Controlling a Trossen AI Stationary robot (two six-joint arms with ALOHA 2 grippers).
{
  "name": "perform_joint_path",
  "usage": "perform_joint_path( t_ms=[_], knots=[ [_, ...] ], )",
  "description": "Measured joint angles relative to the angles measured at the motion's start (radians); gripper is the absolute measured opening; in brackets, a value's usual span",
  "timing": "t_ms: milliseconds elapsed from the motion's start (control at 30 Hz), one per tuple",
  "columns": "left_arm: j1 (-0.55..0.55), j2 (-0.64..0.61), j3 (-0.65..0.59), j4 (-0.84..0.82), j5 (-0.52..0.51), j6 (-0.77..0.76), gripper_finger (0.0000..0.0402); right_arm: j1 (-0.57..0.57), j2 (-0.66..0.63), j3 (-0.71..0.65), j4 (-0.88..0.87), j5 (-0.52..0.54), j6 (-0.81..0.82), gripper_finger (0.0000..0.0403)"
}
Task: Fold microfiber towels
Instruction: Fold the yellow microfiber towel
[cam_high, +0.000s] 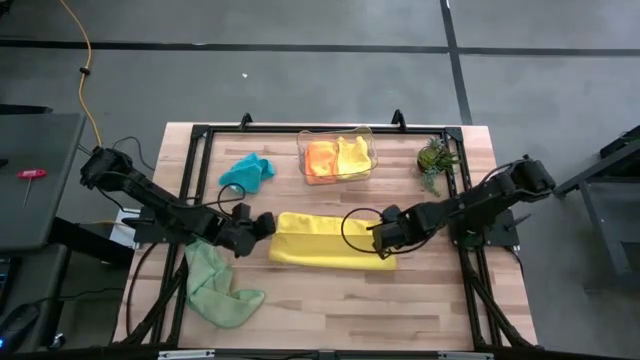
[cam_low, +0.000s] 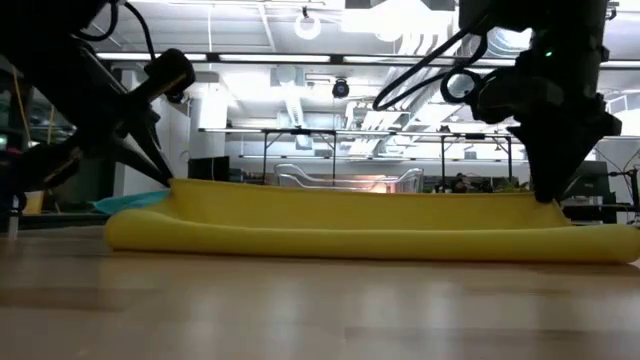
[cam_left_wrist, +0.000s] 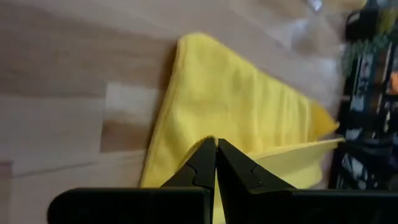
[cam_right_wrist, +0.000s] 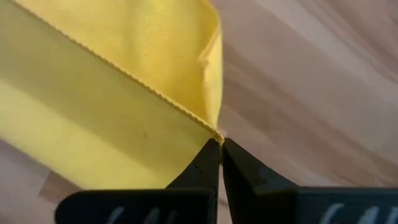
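The hemmed edge (cam_high: 325, 235) lies short of the lower layer's far edge (cam_high: 325, 214), so my right gripper stays closed on the yellow towel for now, until its layers line up.
A yellow towel (cam_high: 330, 243) lies folded over in a long band at the table's middle, its lower layer on the wood. My left gripper (cam_high: 266, 226) is shut on its left end, and my right gripper (cam_high: 384, 243) is shut on its right end. A teal towel (cam_high: 247, 170) lies crumpled at the far left. A light green towel (cam_high: 215, 285) lies crumpled at the near left. An orange towel (cam_high: 320, 158) and a second yellow towel (cam_high: 353, 154) lie in the clear bin (cam_high: 368, 135). My left gripper pinches the edge of the yellow towel's upper layer at its left end (cam_left_wrist: 208, 138) between its two fingertips. It comes slanting down from the table's left. That end sits a little above the lower layer (cam_low: 140, 228), which rests on the table. My right gripper pinches the corner of the upper layer (cam_right_wrist: 214, 129) at the towel's right end, only at its fingertips. It comes slanting down from the table's right. The hemmed edge runs away from the fingers over the lower layer (cam_right_wrist: 93, 130), which lies on the table.
A small potted plant (cam_high: 435, 160) stands at the far right, next to the bin. Bare wood lies along the near edge (cam_high: 400, 305) and to the right of the yellow towel. A dark frame runs along the table's sides.
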Motion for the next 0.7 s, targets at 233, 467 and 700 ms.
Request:
perform_joint_path(
  t_ms=[233,467,700],
  knots=[
    [0.068,0.000,0.000,0.011,-0.019,0.098,0.0000,-0.040,0.000,-0.003,-0.006,0.007,0.009,0.0000],
    [0.117,0.000,0.000,0.012,-0.014,0.183,0.0000,-0.045,0.000,-0.003,-0.017,0.017,0.114,0.0000],
    [0.125,0.000,0.000,0.013,-0.012,0.245,0.0000,-0.044,0.000,-0.003,-0.017,0.023,0.156,0.0000]
  ],
)
